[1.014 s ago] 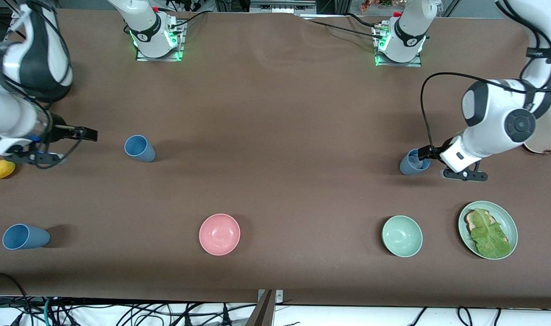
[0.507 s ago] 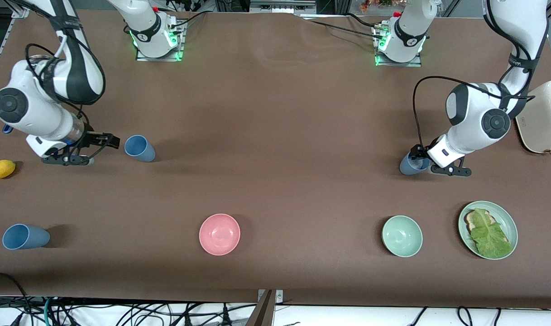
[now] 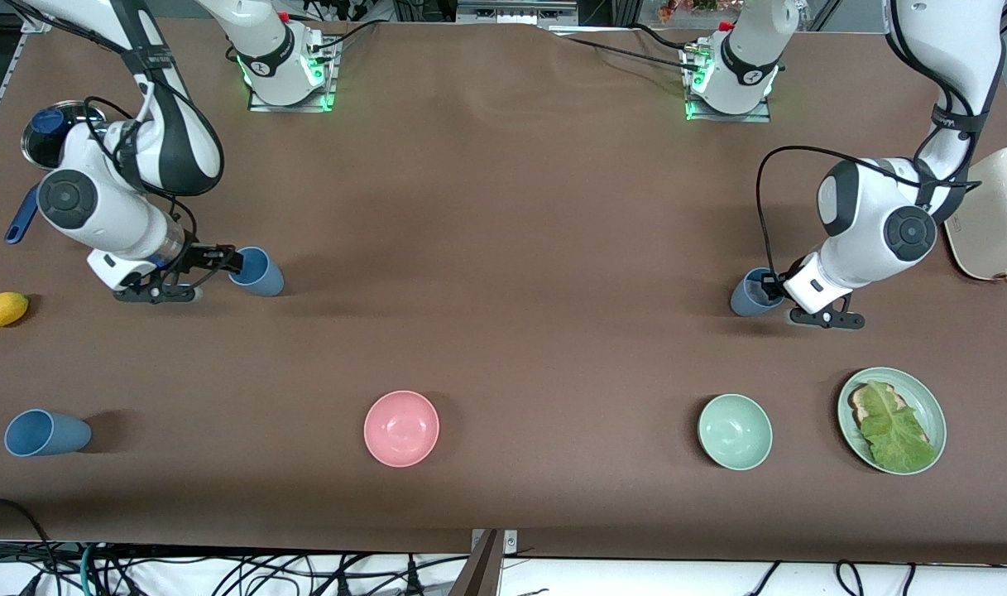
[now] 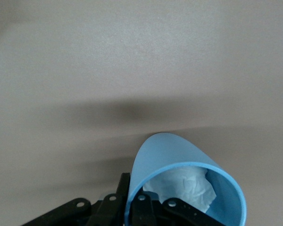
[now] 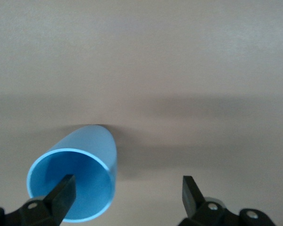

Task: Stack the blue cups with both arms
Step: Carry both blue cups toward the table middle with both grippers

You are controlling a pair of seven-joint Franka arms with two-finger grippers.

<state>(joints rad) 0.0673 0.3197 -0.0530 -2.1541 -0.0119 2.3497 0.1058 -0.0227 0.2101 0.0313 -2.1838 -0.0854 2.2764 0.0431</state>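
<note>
The right gripper reaches the blue cup next and grabs its open rim (image 3: 239, 273), leaving its base free to nest into the other blue cup (image 3: 752, 295).
A blue cup (image 3: 259, 276) stands toward the right arm's end of the table. My right gripper (image 3: 232, 263) is open at its rim. In the right wrist view (image 5: 125, 186) one finger (image 5: 61, 194) is in front of the cup's mouth (image 5: 80, 181) and the other stands well off to the side. A duller blue cup (image 3: 745, 300) stands toward the left arm's end. My left gripper (image 3: 766, 285) is shut on its rim, one finger inside and one outside (image 4: 134, 186). This cup (image 4: 179, 155) has something white inside. A third blue cup (image 3: 44, 433) stands nearer the front camera.
A pink bowl (image 3: 401, 428), a green bowl (image 3: 735, 431) and a green plate (image 3: 932, 406) with toast and lettuce lie nearer the front camera. A yellow fruit (image 3: 2, 309) and a metal pot (image 3: 44, 136) are at the right arm's end, a toaster (image 3: 995, 215) at the left arm's end.
My right arm has come down and brought its open gripper to the cup's rim. My left gripper has come down and shut on its cup's rim.
</note>
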